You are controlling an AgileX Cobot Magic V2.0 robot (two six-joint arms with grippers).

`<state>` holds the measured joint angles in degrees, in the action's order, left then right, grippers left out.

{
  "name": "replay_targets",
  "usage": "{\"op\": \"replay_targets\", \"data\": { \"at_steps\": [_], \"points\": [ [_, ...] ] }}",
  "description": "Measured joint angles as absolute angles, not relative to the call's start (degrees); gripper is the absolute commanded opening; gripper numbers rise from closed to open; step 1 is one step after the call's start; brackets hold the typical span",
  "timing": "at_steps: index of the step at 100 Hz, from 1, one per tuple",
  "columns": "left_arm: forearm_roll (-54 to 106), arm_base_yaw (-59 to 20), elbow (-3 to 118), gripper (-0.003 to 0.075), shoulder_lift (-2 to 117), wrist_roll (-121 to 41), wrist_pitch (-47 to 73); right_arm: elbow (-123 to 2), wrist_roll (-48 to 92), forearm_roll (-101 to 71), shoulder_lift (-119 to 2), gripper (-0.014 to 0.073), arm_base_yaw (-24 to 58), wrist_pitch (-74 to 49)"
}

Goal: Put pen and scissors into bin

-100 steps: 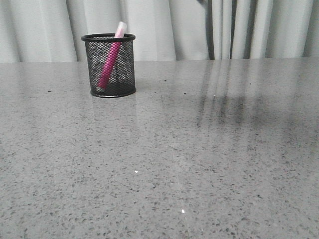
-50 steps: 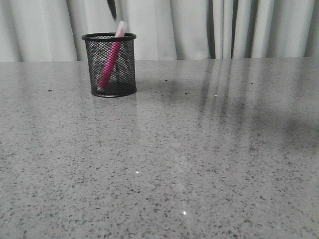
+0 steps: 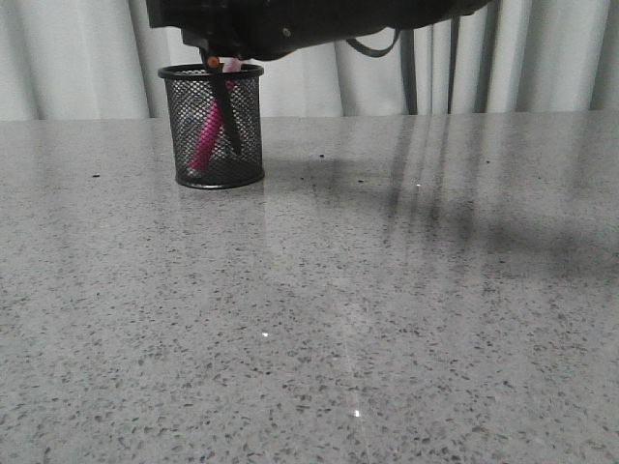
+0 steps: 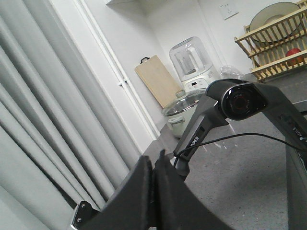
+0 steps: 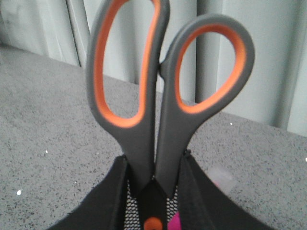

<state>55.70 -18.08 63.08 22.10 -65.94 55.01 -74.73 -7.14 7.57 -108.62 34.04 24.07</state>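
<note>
I need to open my right gripper now, because the scissors' dark blades reach down inside the bin's mesh (image 3: 219,130) beside the pen.
The bin (image 3: 212,126) is a black mesh cup standing at the back left of the grey table. The pen (image 3: 205,135) leans inside it, its pale cap above the rim. My right gripper (image 3: 215,48) is shut on the scissors (image 3: 230,121) and holds them upright over the bin, blades down inside the mesh beside the pen. In the right wrist view my right gripper (image 5: 154,172) clamps the scissors (image 5: 141,139) just below the orange-lined loops, with the bin's mesh (image 5: 132,211) and the pen (image 5: 175,224) underneath. My left gripper (image 4: 156,160) is shut and empty, raised away from the table.
The speckled grey table (image 3: 368,309) stretches in front and to the right of the bin. White curtains (image 3: 77,58) hang behind it. In the left wrist view my black right arm (image 4: 242,98) rises near the left fingers.
The right arm has come down into the front view from above. The scissors' blade tip was above the bin half a second ago; the blades now reach down inside it.
</note>
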Motion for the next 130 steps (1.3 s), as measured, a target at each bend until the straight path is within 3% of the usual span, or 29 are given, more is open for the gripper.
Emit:
{"op": "replay_targets", "data": {
  "at_steps": [14,35,53,66,73,82,87,105,130],
  "points": [
    [55.6,-18.1,63.1,-0.0019,22.1,-65.9,55.0,-74.7,-7.3,7.5,-108.6,0.0095,34.0,23.5],
    [55.5,-18.1,63.1,-0.0019,22.1,-65.9,55.0,-74.7,-7.3,4.6,-108.6,0.0416,34.0,23.5],
    [54.0,-18.1,63.1,-0.0019,22.1,-65.2,55.0,-74.7,-7.3,0.7,-107.9,0.0461,34.0,23.9],
    [50.4,-18.1,63.1,-0.0019,22.1,-60.9,53.9,-74.7,-7.3,0.0,-104.5,0.0430,34.0,23.3],
    [46.9,-18.1,62.6,-0.0019,21.8,-56.7,52.0,-74.7,-7.3,0.0,-101.3,0.0347,34.0,21.6],
    [42.3,-18.1,60.6,-0.0019,20.6,-51.4,48.3,-74.7,-7.3,0.3,-95.9,0.0101,34.0,16.1],
    [40.2,-18.1,58.7,-0.0019,19.3,-48.8,45.2,-74.6,-7.3,1.8,-92.6,-0.0081,34.0,11.7],
    [37.3,-18.1,46.9,-0.0019,12.3,-44.3,34.5,-67.3,-7.3,9.0,-77.8,-0.0069,34.2,3.7],
    [39.9,-18.1,28.6,-0.0019,3.5,-43.7,23.5,-41.4,-7.3,14.6,-50.3,-0.0069,34.4,2.3]
  ]
}}
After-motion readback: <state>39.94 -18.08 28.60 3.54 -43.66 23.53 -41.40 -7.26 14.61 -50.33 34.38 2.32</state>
